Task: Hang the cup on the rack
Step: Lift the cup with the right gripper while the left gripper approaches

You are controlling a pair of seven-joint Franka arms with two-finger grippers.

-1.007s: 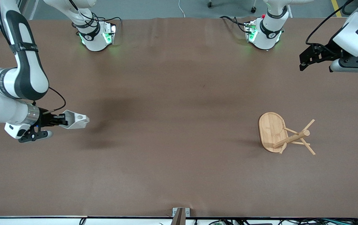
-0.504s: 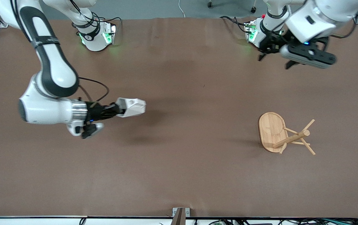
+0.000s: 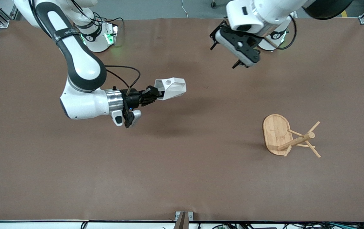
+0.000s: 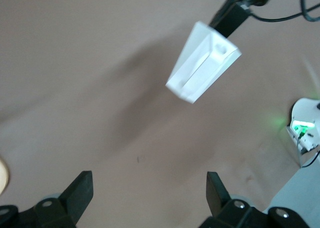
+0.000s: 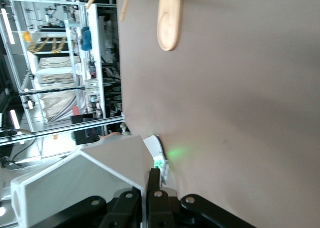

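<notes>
My left gripper will next grab the cup's bottom end (image 3: 181,86), so that the hole of the handle stays free for a peg of the rack.
The white faceted cup (image 3: 171,88) hangs tipped on its side over the middle of the table. My right gripper (image 3: 158,94) is shut on the cup's rim wall, with the pierced handle turned up. The right wrist view shows the cup (image 5: 85,180) pinched in the right gripper (image 5: 150,182). My left gripper (image 3: 222,58) hovers open over the table near its own base, with nothing between its fingers. In its wrist view the left gripper (image 4: 149,189) faces the cup (image 4: 202,62). The bamboo rack (image 3: 275,133) stands upright toward the left arm's end, pegs (image 3: 312,149) angled outward; its base (image 5: 169,20) also shows in the right wrist view.
Both arm bases with green lights (image 3: 99,36) (image 3: 269,38) stand along the table's edge farthest from the front camera. A small metal bracket (image 3: 183,217) sits at the edge nearest that camera. Bare brown tabletop (image 3: 220,127) lies between cup and rack.
The right arm has carried the cup from its own end of the table toward the middle. The left arm has swung in from its end toward the middle, still open.
</notes>
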